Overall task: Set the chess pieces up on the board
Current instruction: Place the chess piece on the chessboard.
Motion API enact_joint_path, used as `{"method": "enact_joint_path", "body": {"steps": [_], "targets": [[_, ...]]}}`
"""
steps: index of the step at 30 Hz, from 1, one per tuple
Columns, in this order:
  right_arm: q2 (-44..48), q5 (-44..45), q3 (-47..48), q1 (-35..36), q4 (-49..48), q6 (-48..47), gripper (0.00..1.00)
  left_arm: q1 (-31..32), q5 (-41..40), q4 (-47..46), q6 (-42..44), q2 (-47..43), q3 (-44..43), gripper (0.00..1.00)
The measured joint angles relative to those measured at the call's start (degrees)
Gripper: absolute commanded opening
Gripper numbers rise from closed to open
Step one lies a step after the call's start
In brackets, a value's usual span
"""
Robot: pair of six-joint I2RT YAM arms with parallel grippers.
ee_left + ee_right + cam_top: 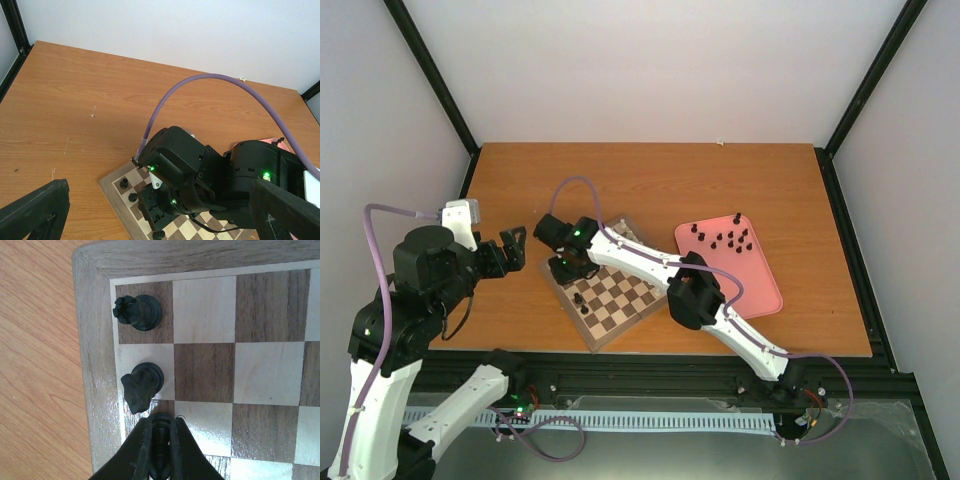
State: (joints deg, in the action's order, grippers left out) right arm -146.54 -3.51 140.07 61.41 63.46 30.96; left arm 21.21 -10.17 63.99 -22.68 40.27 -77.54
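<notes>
The slim black chess piece's base hangs low over the dark square, near its pale neighbour. If my right gripper opened now, the piece would land off-centre.
The board (pixel 620 300) lies turned at an angle in front of the arms. My right gripper (pixel 161 422) is shut on a slim black chess piece (pixel 161 442), held over a dark square on the board's (pixel 95 365) left edge column. A black knight (pixel 142 385) stands on the square just beyond, and a black rook (pixel 137 312) in the corner square. From above, my right gripper (pixel 563 268) is over the board's left corner. More black chess pieces (pixel 725 238) stand on the pink tray (pixel 760 290). My left gripper (pixel 512 250) hangs open left of the board, holding nothing.
The right arm (pixel 650 265) stretches low across the board from the near right. In the left wrist view it (pixel 200 175) covers most of the board (pixel 112 187). Two black pieces stand near the board's front-left edge. Small cream shapes (pixel 623 232) sit at its far corner.
</notes>
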Motion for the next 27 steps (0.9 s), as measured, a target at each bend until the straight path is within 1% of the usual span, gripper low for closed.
{"method": "enact_joint_path", "body": {"steps": [16,21,27], "targets": [[-0.2,-1.5,0.0,0.0,-0.1,-0.3,0.11,0.0,-0.1,0.0,0.0,0.0,0.0,1.0],[-0.2,-1.6,0.0,0.0,-0.1,-0.5,0.14,0.0,-0.1,0.0,0.0,0.0,0.0,1.0],[-0.2,-1.7,0.0,0.0,-0.1,-0.8,0.2,0.0,-0.1,0.0,0.0,0.0,0.0,1.0]]}}
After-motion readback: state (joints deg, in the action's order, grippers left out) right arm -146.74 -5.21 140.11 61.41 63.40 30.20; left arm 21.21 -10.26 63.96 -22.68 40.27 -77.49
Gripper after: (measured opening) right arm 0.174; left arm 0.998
